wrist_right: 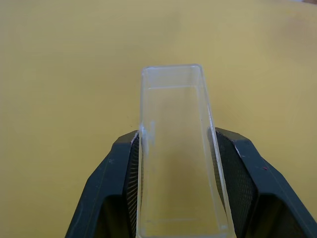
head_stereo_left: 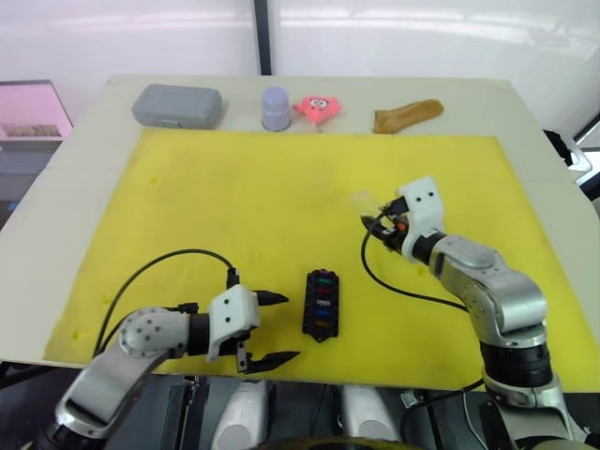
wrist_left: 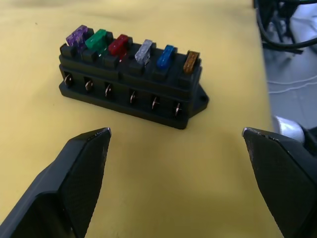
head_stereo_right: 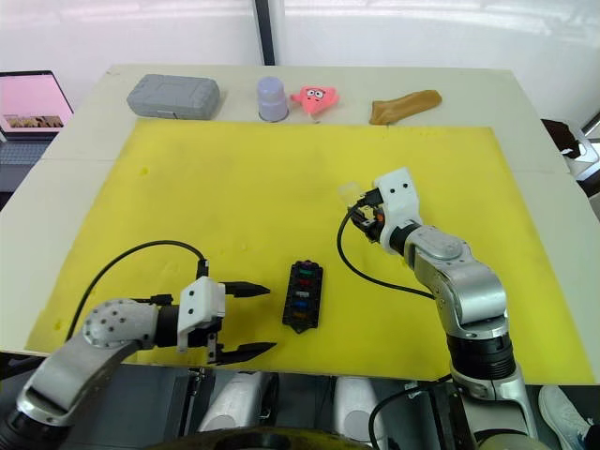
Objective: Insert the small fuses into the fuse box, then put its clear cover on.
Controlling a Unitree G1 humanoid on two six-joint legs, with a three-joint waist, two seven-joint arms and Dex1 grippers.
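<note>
My left gripper grabs the fuse box by its orange-fuse end [head_stereo_left: 321,327] next, to hold it steady for the clear cover.
The black fuse box [head_stereo_left: 322,304] lies near the front edge of the yellow mat, with several small fuses [wrist_left: 120,44] in purple, green, red, grey, blue and orange seated in a row along its top. My left gripper [head_stereo_left: 269,329] stands open just to the left of the fuse box [wrist_left: 130,84], nothing between its fingers [wrist_left: 79,163]. My right gripper [head_stereo_left: 375,223] hovers over the mat to the right of centre, shut on the clear cover [wrist_right: 177,148], which sticks out forward between its pads [wrist_right: 131,173]. The clear cover [head_stereo_left: 364,201] shows faintly there.
Along the table's far edge sit a grey case [head_stereo_left: 177,105], a lilac cup [head_stereo_left: 276,108], a pink star toy [head_stereo_left: 318,108] and a brown object [head_stereo_left: 407,114]. The yellow mat [head_stereo_left: 234,206] covers most of the table. A laptop [head_stereo_right: 30,103] stands off to the left.
</note>
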